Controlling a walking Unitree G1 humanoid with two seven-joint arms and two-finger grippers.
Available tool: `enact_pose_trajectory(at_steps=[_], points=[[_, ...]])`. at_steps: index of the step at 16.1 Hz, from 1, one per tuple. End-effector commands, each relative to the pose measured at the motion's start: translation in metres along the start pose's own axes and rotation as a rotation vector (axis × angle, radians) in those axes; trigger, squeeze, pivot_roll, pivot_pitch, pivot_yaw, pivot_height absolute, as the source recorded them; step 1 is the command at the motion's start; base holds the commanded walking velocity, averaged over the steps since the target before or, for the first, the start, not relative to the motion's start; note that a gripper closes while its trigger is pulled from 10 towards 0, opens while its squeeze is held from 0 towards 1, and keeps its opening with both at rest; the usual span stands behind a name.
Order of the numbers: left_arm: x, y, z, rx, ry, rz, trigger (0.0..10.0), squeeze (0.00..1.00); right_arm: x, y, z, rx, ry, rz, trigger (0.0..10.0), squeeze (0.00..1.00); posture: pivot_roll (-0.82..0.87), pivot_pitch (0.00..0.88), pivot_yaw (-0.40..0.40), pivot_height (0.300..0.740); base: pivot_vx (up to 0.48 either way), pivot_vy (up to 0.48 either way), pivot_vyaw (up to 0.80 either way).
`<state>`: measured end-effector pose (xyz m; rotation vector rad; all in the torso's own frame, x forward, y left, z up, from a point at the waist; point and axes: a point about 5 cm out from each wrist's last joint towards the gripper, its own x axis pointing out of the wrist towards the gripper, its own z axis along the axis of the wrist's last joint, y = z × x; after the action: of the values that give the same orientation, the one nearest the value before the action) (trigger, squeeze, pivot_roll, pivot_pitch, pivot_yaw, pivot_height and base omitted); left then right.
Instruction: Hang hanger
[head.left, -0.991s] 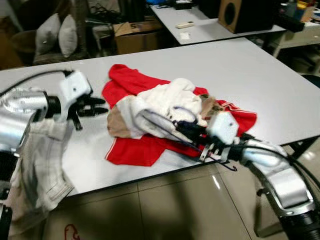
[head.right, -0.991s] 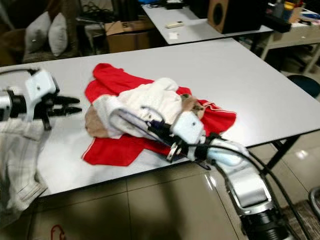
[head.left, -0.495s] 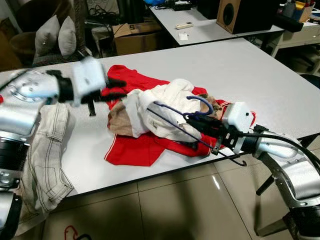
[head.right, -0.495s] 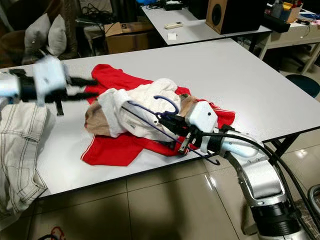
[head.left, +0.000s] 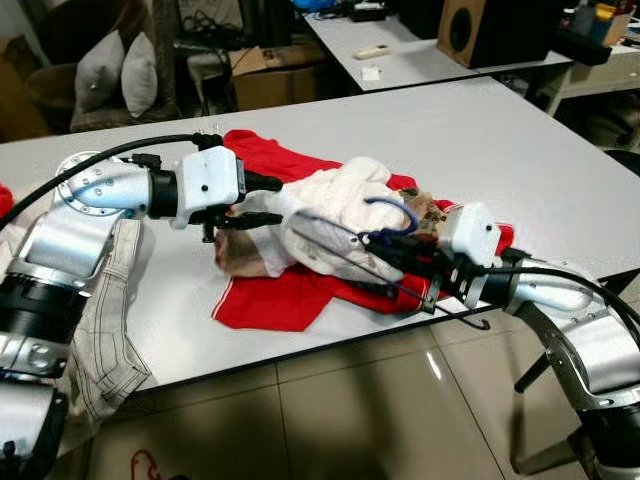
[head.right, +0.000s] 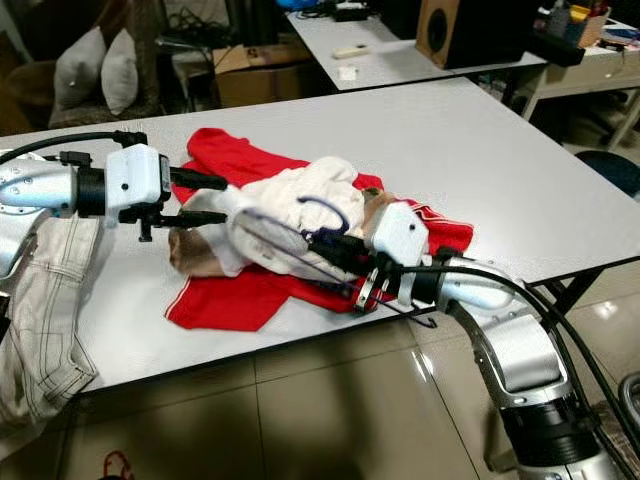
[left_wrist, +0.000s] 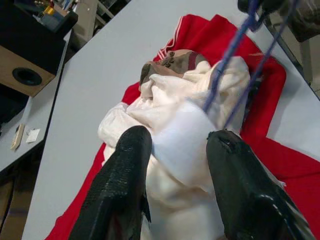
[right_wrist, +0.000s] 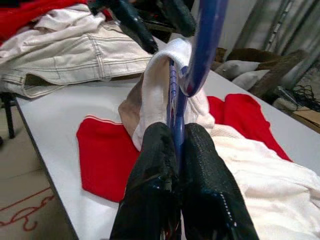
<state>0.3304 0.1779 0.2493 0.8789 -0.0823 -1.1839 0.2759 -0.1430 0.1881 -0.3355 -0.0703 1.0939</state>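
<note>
I should next pinch the white garment with my left gripper by its raised ribbed edge (head.left: 298, 232), because the rest of the cloth (head.left: 348, 192) lies loose on the red garment.
A blue wire hanger (head.left: 392, 207) sticks out of a white garment (head.left: 335, 200) lying on a red garment (head.left: 275, 298) on the grey table (head.left: 520, 160). My right gripper (head.left: 388, 246) is shut on the hanger's neck, just below the hook (right_wrist: 205, 45); its fingers (right_wrist: 152, 165) pinch the blue wire. My left gripper (head.left: 266, 200) is open at the white garment's left end. In the left wrist view its fingers (left_wrist: 125, 170) stand on either side of a fold of white cloth (left_wrist: 180, 135), with the hanger's wires (left_wrist: 235, 50) beyond. A tan cloth (head.left: 238, 256) lies under the white one.
Pale jeans (head.left: 100, 330) hang over the table's left front edge. Behind stand a second table (head.left: 400, 60) with a speaker (head.left: 490, 30), a cardboard box (head.left: 265, 75) and pillows (head.left: 115, 70). Tiled floor (head.left: 330, 420) lies in front.
My left arm swung right from the bare table to the white garment and now straddles its edge. My right gripper raised the hanger slightly.
</note>
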Motion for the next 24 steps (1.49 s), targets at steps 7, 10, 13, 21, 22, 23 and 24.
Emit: enact_pose_trajectory(at_steps=[7, 10, 13, 21, 22, 23, 24], points=[[0.002, -0.006, -0.005, -0.042, 0.033, -0.199, 10.0, 0.00, -0.001, 0.009, 0.007, -0.047, 0.010, 0.115, 10.0, 0.00, -0.02, 0.000, 0.091, 0.740, 0.000, 0.000, 0.00], [-0.002, 0.000, 0.000, -0.109, -0.030, -0.216, 10.0, 0.00, -0.002, 0.011, 0.006, -0.056, 0.023, 0.148, 10.0, 0.00, -0.01, 0.000, 0.091, 0.740, 0.000, 0.000, 0.00], [-0.007, 0.003, -0.005, -0.087, 0.032, -0.243, 10.0, 0.00, -0.002, 0.012, 0.007, -0.063, 0.024, 0.165, 10.0, 0.00, -0.01, 0.000, 0.096, 0.740, 0.000, 0.000, 0.00], [0.003, -0.005, -0.019, -0.002, 0.131, -0.294, 10.0, 0.00, 0.001, 0.017, 0.013, -0.074, 0.008, 0.201, 10.0, 0.00, -0.01, 0.000, 0.108, 0.740, 0.000, 0.000, 0.00], [0.005, -0.005, -0.021, 0.007, 0.142, -0.292, 10.0, 0.00, 0.002, 0.017, 0.014, -0.075, 0.006, 0.202, 10.0, 0.00, -0.01, 0.000, 0.109, 0.740, 0.000, 0.000, 0.00], [0.010, -0.001, -0.019, 0.024, 0.124, -0.251, 9.2, 0.00, 0.002, 0.016, 0.016, -0.078, 0.002, 0.203, 10.0, 0.00, -0.01, 0.000, 0.110, 0.740, 0.000, 0.000, 0.00], [0.012, 0.000, -0.016, 0.027, 0.098, -0.242, 7.5, 0.00, 0.002, 0.016, 0.017, -0.080, 0.001, 0.203, 10.0, 0.00, -0.01, 0.000, 0.110, 0.740, 0.000, 0.000, 0.00]])
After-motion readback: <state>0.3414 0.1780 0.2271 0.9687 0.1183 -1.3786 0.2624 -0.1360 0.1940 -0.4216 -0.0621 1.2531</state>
